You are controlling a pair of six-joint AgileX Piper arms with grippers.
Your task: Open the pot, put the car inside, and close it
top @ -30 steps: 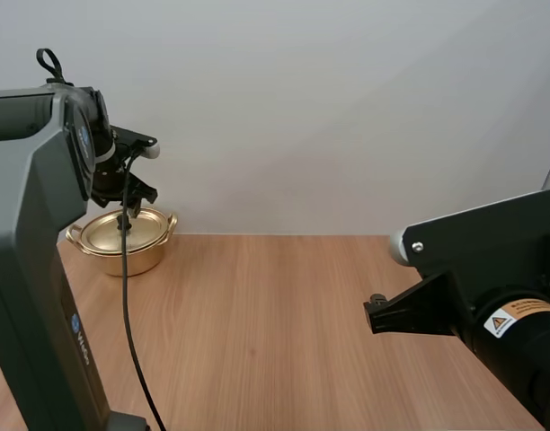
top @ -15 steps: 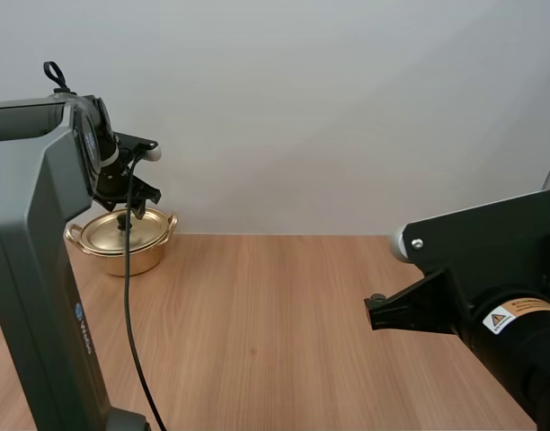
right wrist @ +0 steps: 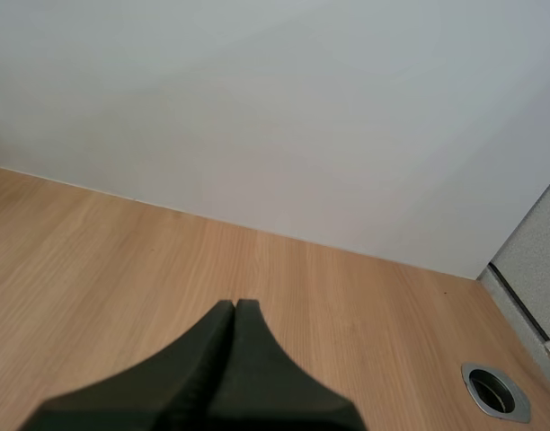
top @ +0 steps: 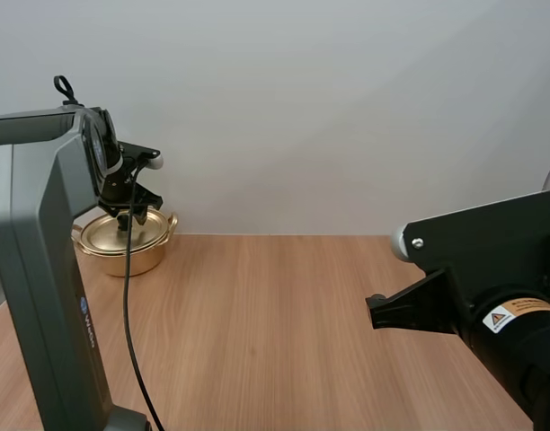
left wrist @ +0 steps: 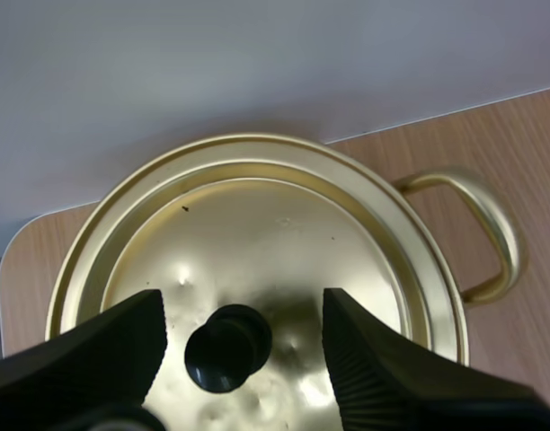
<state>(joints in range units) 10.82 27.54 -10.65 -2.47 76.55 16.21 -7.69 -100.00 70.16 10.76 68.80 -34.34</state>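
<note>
The golden lid is far wider than my open fingers, so my left gripper needs to grab it next by its narrow black knob [left wrist: 228,348].
A golden pot [top: 122,244] with its lid on stands at the table's far left, close to the wall. Seen from the left wrist, the golden lid [left wrist: 257,242] carries a black knob [left wrist: 228,348], and one loop handle [left wrist: 477,229] sticks out at the side. My left gripper [top: 131,214] hangs just above the lid. It [left wrist: 243,310] is open, one ribbed finger on each side of the knob, neither touching it. My right gripper [right wrist: 235,310] is shut on nothing, a single dark wedge over bare wood. The right arm [top: 491,296] sits at the near right.
The wooden table [top: 284,332] stretches bare between the two arms. A white wall runs right behind the pot. A round metal cable hole [right wrist: 495,391] is set in the table near its right edge.
The left arm's upper link has shifted a little lower and to the right in the high view. Its gripper stays over the pot's lid. The right arm has not moved.
</note>
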